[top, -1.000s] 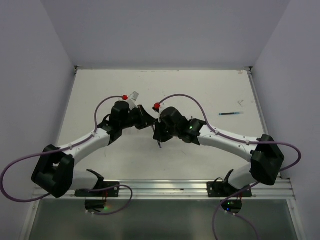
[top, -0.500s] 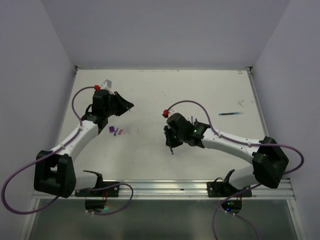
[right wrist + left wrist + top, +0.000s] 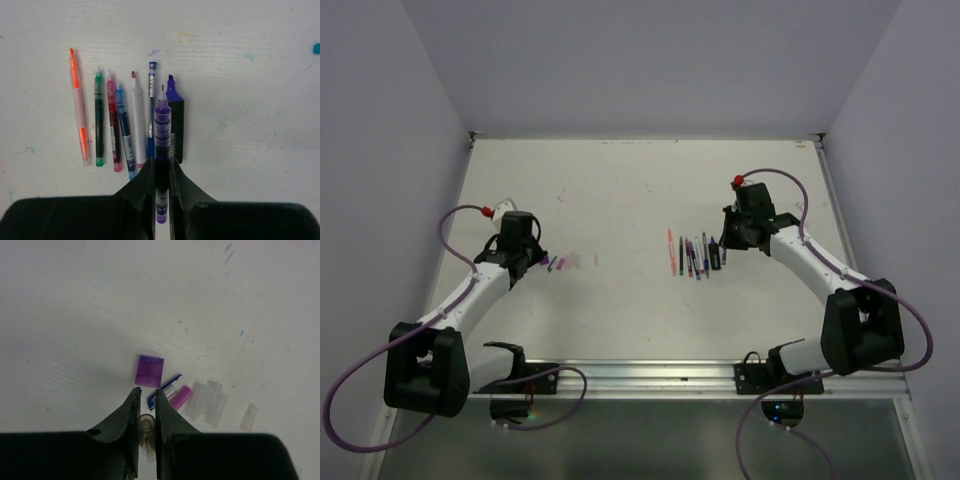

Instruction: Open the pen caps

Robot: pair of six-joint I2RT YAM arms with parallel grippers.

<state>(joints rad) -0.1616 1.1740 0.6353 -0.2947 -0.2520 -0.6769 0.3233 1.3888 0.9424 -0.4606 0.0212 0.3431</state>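
My right gripper must keep the purple pen point(image 3: 162, 122) and should lower it about 6 cm first, to the free table beside the highlighter. It's too early to let go, because from this height it would fall.
My left gripper point(image 3: 146, 391) is shut on a small clear pen cap point(image 3: 146, 426), held end-on just above the table. Loose caps lie just beyond it: a purple one point(image 3: 150, 371), a blue-clipped clear one point(image 3: 165, 389), a pink one point(image 3: 181, 397) and whitish ones point(image 3: 207, 400). In the top view the left gripper point(image 3: 538, 259) is at the left by these caps point(image 3: 560, 264). My right gripper point(image 3: 161, 162) is shut on a purple pen point(image 3: 162, 122), tip pointing away, over a row of uncapped pens point(image 3: 125, 127). In the top view the right gripper point(image 3: 727, 240) is at this row's right end point(image 3: 692, 255).
The row holds an orange pen point(image 3: 77, 115), a green one point(image 3: 99, 117), a red one point(image 3: 113, 122), a blue one point(image 3: 151, 107), a white marker point(image 3: 136, 117) and a dark purple-tipped highlighter point(image 3: 176, 125). Another whitish cap point(image 3: 248, 417) lies apart, right of the cap cluster.
Both arms have swung apart from the table's middle: the left out to the caps at the left, the right out to the pen row. The lone blue pen at the right is now hidden under the right arm in the top view.
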